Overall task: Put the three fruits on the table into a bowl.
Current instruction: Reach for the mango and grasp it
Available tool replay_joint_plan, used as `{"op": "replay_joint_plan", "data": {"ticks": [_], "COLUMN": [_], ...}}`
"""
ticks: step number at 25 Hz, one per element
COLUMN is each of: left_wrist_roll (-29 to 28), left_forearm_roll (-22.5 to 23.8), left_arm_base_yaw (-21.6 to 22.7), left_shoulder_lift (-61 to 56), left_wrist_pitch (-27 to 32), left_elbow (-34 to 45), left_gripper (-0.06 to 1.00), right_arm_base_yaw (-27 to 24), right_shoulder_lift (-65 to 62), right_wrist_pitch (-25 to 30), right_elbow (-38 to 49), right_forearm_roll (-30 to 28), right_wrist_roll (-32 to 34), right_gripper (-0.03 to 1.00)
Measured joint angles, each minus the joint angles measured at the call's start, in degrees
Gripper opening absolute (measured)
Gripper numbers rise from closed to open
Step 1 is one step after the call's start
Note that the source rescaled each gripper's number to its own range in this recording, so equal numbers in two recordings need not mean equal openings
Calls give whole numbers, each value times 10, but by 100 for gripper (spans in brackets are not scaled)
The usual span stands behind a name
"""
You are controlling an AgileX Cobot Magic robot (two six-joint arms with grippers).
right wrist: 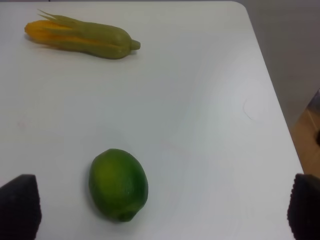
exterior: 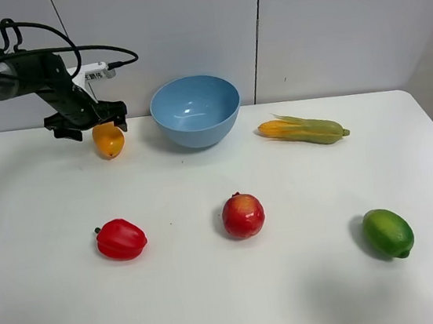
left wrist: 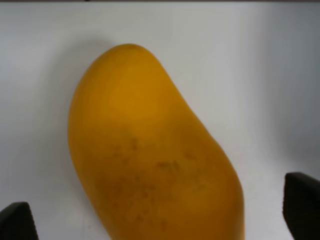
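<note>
The mango's middle is below the ends of my left gripper's fingers, so they would miss the mango if they closed now; my left gripper should lower first, then close on the mango.
The orange-yellow mango (exterior: pixel 109 140) lies on the white table (exterior: pixel 53 308) at the back left, just left of the light-blue bowl (exterior: pixel 195 109), which holds nothing. My left gripper (exterior: pixel 93 126) hangs right over the mango, open. In the left wrist view the mango (left wrist: pixel 150 150) fills the frame between the two dark fingertips (left wrist: pixel 302 205). The red pomegranate (exterior: pixel 243 216) sits mid-table. The green lime (exterior: pixel 388 232) lies front right. My right gripper (right wrist: pixel 162 207) is open and empty, with the lime (right wrist: pixel 118 184) just ahead of it. The right gripper is out of the exterior view.
A red bell pepper (exterior: pixel 121 239) lies front left. A corn cob with green husk (exterior: pixel 303 129) lies right of the bowl and also shows in the right wrist view (right wrist: pixel 80 36). The table's right edge is near the lime, and its rounded corner (right wrist: pixel 245 10) is at the back right.
</note>
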Motion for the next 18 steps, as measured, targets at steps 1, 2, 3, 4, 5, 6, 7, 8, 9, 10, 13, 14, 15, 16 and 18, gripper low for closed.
{"op": "replay_joint_plan", "data": {"ticks": [1, 2, 3, 4, 5, 6, 7, 8, 9, 10, 13, 14, 15, 16, 18], "left_wrist_roll": [0, -1, -3, -3, -5, -5, -5, -5, -5, -5, -5, -7, -7, -7, -7], "left_forearm_roll": [0, 0, 0, 0, -1, -1, -1, -1, -1, -1, -1, -1, -1, -1, -1], "left_arm_base_yaw": [0, 0, 0, 0, 0, 0, 0, 0, 0, 0, 0, 0, 0, 0, 0], "left_shoulder_lift": [4, 8, 11, 15, 19, 22, 23, 26, 28, 29, 35, 36, 37, 40, 42], "left_wrist_pitch": [0, 0, -3, -6, -9, -16, -20, -24, -28, -33, -41, -44, -46, -46, -46], "left_elbow": [0, 0, 0, 0, 0, 0, 0, 0, 0, 0, 0, 0, 0, 0, 0], "left_gripper": [100, 100, 100, 100, 100, 100, 100, 100, 100, 100, 100, 100, 100, 100, 100], "right_arm_base_yaw": [0, 0, 0, 0, 0, 0, 0, 0, 0, 0, 0, 0, 0, 0, 0], "right_shoulder_lift": [0, 0, 0, 0, 0, 0, 0, 0, 0, 0, 0, 0, 0, 0, 0], "right_wrist_pitch": [0, 0, 0, 0, 0, 0, 0, 0, 0, 0, 0, 0, 0, 0, 0], "right_elbow": [0, 0, 0, 0, 0, 0, 0, 0, 0, 0, 0, 0, 0, 0, 0], "right_forearm_roll": [0, 0, 0, 0, -3, 0, 0, -3, 0, 0, 0, 0, 0, 0, 0], "right_wrist_roll": [0, 0, 0, 0, 0, 0, 0, 0, 0, 0, 0, 0, 0, 0, 0], "right_gripper": [100, 100, 100, 100, 100, 100, 100, 100, 100, 100, 100, 100, 100, 100, 100]}}
